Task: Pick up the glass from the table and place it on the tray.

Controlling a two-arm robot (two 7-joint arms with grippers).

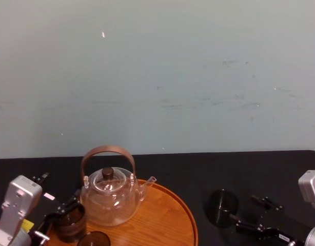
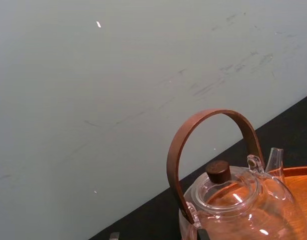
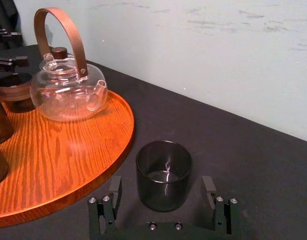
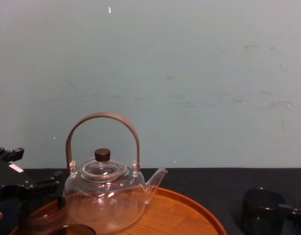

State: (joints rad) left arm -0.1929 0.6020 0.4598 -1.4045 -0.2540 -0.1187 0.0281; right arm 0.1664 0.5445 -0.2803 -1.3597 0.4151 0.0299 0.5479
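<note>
The right gripper picks up the glass by its sides next, leaving the glass's open rim (image 3: 164, 142) free on the way to the tray (image 3: 68, 160).
The glass (image 3: 163, 175), a short dark smoky tumbler, stands upright on the black table just right of the tray (image 3: 68, 160). My right gripper (image 3: 162, 194) is open, with one finger on each side of the glass and a gap left at both. The head view has the glass (image 1: 221, 207) with the right gripper (image 1: 244, 218) reaching in from the right. In the chest view the glass (image 4: 261, 210) is at the lower right. My left gripper (image 1: 60, 211) is open at the tray's (image 1: 168, 220) left edge, beside another tumbler.
A clear glass teapot (image 1: 110, 197) with an arched wooden handle stands on the tray's back left. Two other dark tumblers (image 1: 70, 223) (image 1: 93, 238) sit on the tray near the left gripper. A pale wall rises behind the table.
</note>
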